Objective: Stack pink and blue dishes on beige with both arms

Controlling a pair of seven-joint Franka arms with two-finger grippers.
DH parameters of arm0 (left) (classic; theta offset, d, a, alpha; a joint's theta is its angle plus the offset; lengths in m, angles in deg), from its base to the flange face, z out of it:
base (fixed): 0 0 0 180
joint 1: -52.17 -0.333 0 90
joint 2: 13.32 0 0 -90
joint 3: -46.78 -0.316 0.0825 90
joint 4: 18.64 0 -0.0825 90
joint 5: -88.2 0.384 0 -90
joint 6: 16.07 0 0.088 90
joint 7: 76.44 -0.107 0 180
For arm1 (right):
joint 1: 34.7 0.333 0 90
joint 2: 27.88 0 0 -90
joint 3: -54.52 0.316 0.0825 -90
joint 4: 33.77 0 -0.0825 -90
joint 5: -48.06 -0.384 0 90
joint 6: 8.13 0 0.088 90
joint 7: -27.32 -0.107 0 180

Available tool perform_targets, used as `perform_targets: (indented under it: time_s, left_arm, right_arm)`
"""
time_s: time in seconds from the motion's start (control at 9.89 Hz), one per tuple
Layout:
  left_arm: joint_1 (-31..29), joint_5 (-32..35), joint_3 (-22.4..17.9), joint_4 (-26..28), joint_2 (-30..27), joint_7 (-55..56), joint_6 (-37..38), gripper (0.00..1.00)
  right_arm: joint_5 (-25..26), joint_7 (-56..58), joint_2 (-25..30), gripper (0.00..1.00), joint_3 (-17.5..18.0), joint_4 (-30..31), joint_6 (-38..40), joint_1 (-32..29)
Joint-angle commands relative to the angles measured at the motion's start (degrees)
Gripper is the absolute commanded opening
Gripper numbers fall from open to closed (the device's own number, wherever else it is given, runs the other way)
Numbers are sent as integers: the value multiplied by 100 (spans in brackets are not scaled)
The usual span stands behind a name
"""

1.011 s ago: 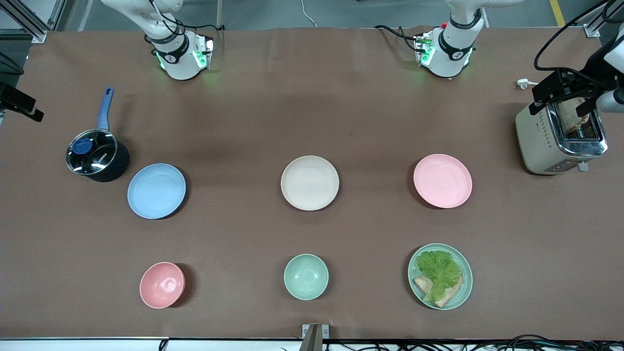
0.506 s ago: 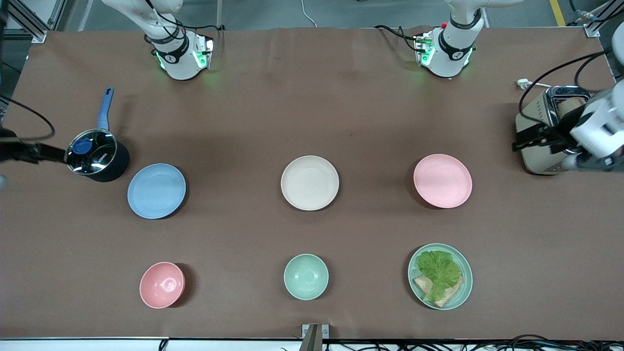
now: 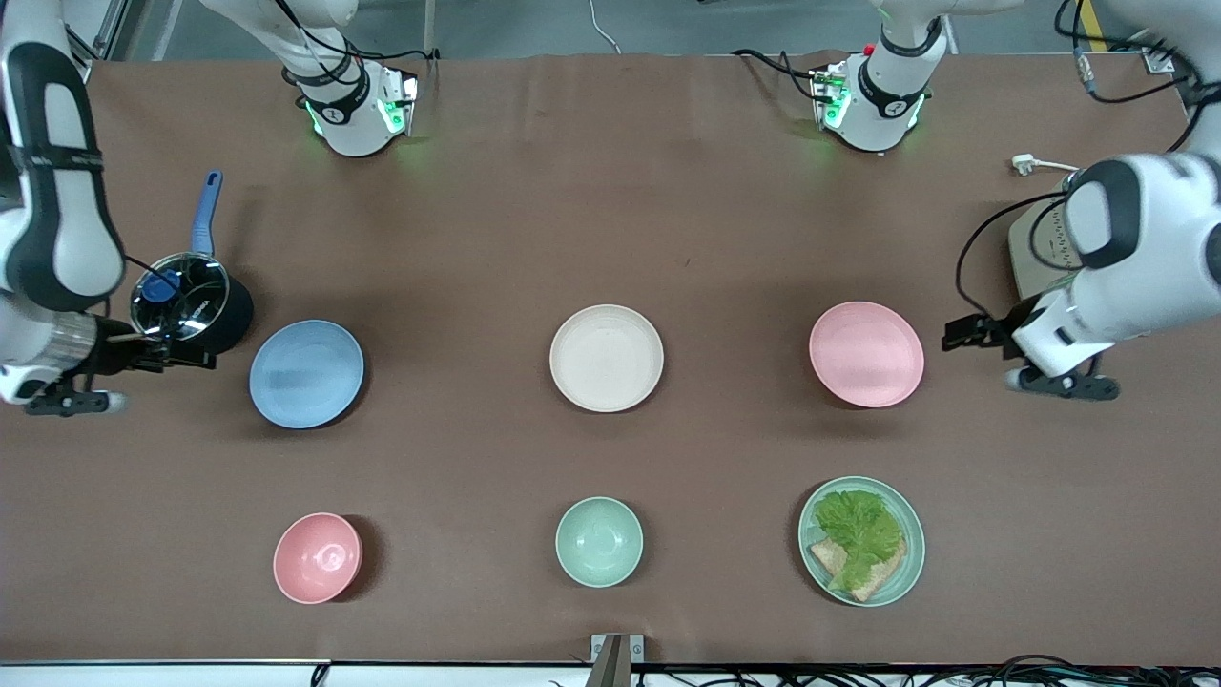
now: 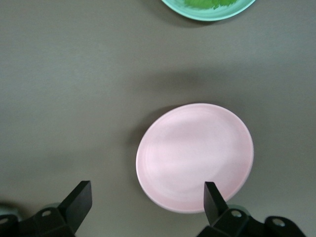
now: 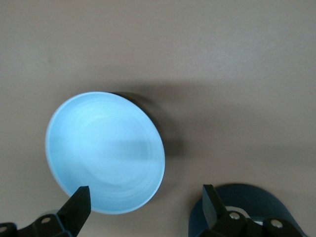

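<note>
The blue dish needs to be grabbed next by its rim (image 3: 263, 406) with my right gripper. Then I can stack the light blue plate on the cream-beige plate (image 3: 606, 358).
The pale pink plate (image 3: 866, 354) (image 4: 195, 157), the cream-beige plate (image 3: 606, 358) and the light blue plate (image 3: 306, 373) (image 5: 105, 151) lie in a row on the brown table, with beige in the middle. My left gripper (image 3: 962, 334) (image 4: 147, 201) hangs open over the table just beside the pink plate's rim, at the left arm's end. My right gripper (image 3: 196, 357) (image 5: 145, 205) is open too, over the table between the blue plate and the pot. Neither gripper holds anything.
A dark pot (image 3: 191, 307) (image 5: 247, 202) with a glass lid and blue handle stands beside the blue plate. A toaster (image 3: 1035, 250) is partly hidden by the left arm. Nearer the camera sit a pink bowl (image 3: 318, 557), a mint bowl (image 3: 598, 541) and a mint plate (image 3: 904, 563) (image 4: 207, 12) with lettuce and bread.
Both arms have swung in from the table's ends: the left gripper from the toaster to beside the pink plate, the right gripper from the edge to beside the blue plate. No dish has moved.
</note>
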Motion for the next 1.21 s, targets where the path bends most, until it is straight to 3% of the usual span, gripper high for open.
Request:
perform_targets:
  time_s: [0.0,0.2,0.4,0.51,0.71,0.81,0.91,1.01,1.11]
  left_arm:
    - [-72,-450,-29,108,819,-514,-601,100]
    - [-90,-505,-29,266,1030,-663,-639,94]
    - [-160,-513,-29,266,1286,-1014,-639,85]
    - [-160,-714,-29,266,1374,-1120,-639,70]
    - [-195,-1179,-29,310,1401,-1393,-639,25]
    - [-230,-1390,-29,380,1401,-1446,-639,19]
    - [-231,-1410,-29,380,1384,-1464,-639,16]
    - [-231,-1410,-29,346,1288,-1464,-604,12]
    - [-231,-1410,-29,336,1069,-1464,-551,7]
  right_arm:
    - [-634,810,-196,100,22,474,-560,-111]
    - [-1179,1452,-539,99,13,501,-727,-199]
    - [-1610,1788,-672,89,13,824,-1252,-165]
    - [-1691,1806,-681,79,13,905,-1377,-147]
    - [-1709,1807,-698,47,13,905,-1379,-164]
    - [-1709,1798,-699,27,13,888,-1352,-164]
    - [-1709,1780,-690,19,13,879,-1326,-173]
    - [-1718,1737,-690,6,13,862,-1300,-173]
    - [-1727,1728,-690,1,13,801,-1195,-191]
